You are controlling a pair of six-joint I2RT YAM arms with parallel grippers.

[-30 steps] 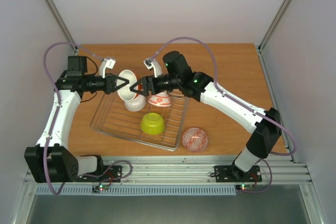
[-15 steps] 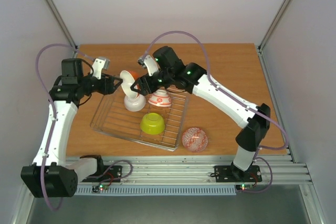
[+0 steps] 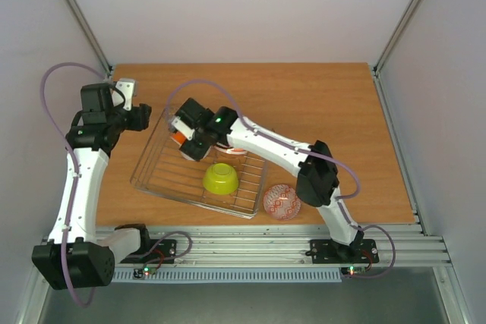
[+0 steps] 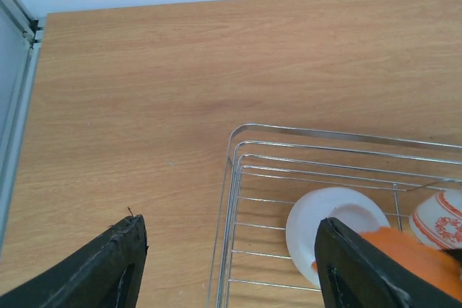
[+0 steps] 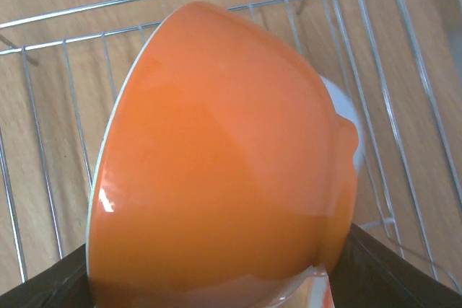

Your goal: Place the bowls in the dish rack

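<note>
My right gripper stays closed on the orange bowl (image 5: pixel 224 156) for now and should lower it about 8 cm and move it about 5 cm to the left before letting go. It hangs tilted over part of the plain white bowl, and opening now would tumble it against the white bowl.
My right gripper (image 3: pixel 184 136) is shut on the orange bowl (image 5: pixel 224 156), which fills the right wrist view and hangs tilted low over the far left part of the dish rack (image 3: pixel 152 180). The plain white bowl (image 3: pixel 197 151) lies upside down in the rack, just beside the orange one. In the rack's middle lies the lime green bowl (image 3: pixel 220 178), and the white bowl with red pattern (image 4: pixel 442 218) is partly hidden under my right arm. The bowl with the red-patterned inside (image 3: pixel 282 201) stands on the table by the rack's near right corner. My left gripper (image 3: pixel 146 115) is open and empty, left of the rack.
The rack's far left corner wires (image 4: pixel 238 138) lie just right of my left fingers (image 4: pixel 119 265). My right arm stretches across the rack from the right. Bare wooden table (image 3: pixel 334 104) spreads behind and to the right of the rack, bounded by grey walls.
My left gripper opened, let go of the orange bowl and drew back to the left. My right arm carried the bowl leftward and down over the rack.
</note>
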